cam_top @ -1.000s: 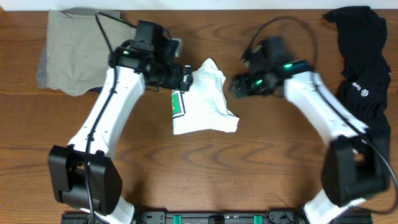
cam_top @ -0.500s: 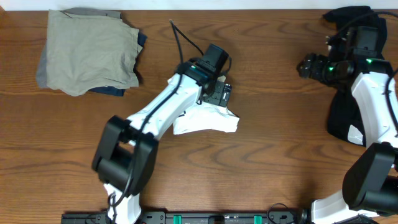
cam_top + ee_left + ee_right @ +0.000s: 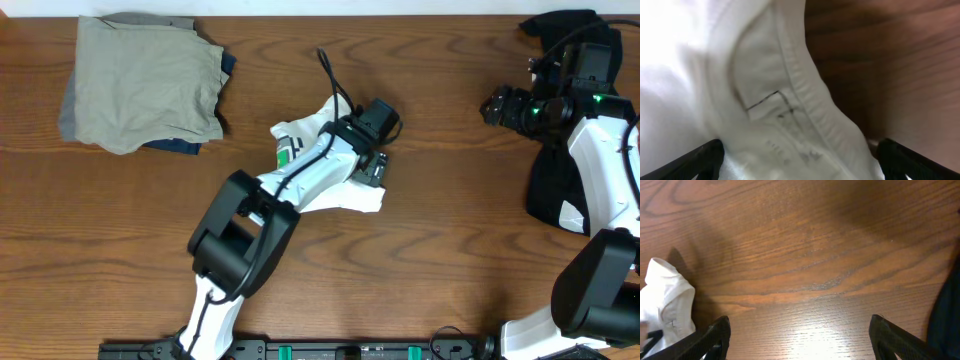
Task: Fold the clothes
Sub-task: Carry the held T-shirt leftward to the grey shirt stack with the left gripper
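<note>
My left gripper grabs the white T-shirt's collar (image 3: pixel 802 143) next, leaving the T-shirt's body free to spread over the khaki-tan garment.
The white T-shirt (image 3: pixel 305 135) lies bunched at the table's middle, its small green-and-white graphic (image 3: pixel 285 152) showing on the left side. My left gripper (image 3: pixel 375 168) is over the shirt's right edge. In the left wrist view a stitched hem of the shirt, with faint print, fills the space between the wide-apart fingers (image 3: pixel 800 162); the gripper is open. My right gripper (image 3: pixel 492 105) is open and empty over bare wood at the far right, well apart from the shirt. The right wrist view shows its fingers (image 3: pixel 800 337) spread, with a corner of the shirt (image 3: pixel 667 305) at the left.
A khaki-tan folded garment (image 3: pixel 140 80) lies on a dark blue one (image 3: pixel 185 147) at the back left. A black garment (image 3: pixel 550 185) lies along the right edge, partly under my right arm, and shows in the right wrist view (image 3: pixel 951 315). The table (image 3: pixel 450 260) is brown wood.
My left gripper has moved right across the shirt to its right edge, uncovering the green graphic. My right arm drew back from the shirt to the far right, then stayed still.
</note>
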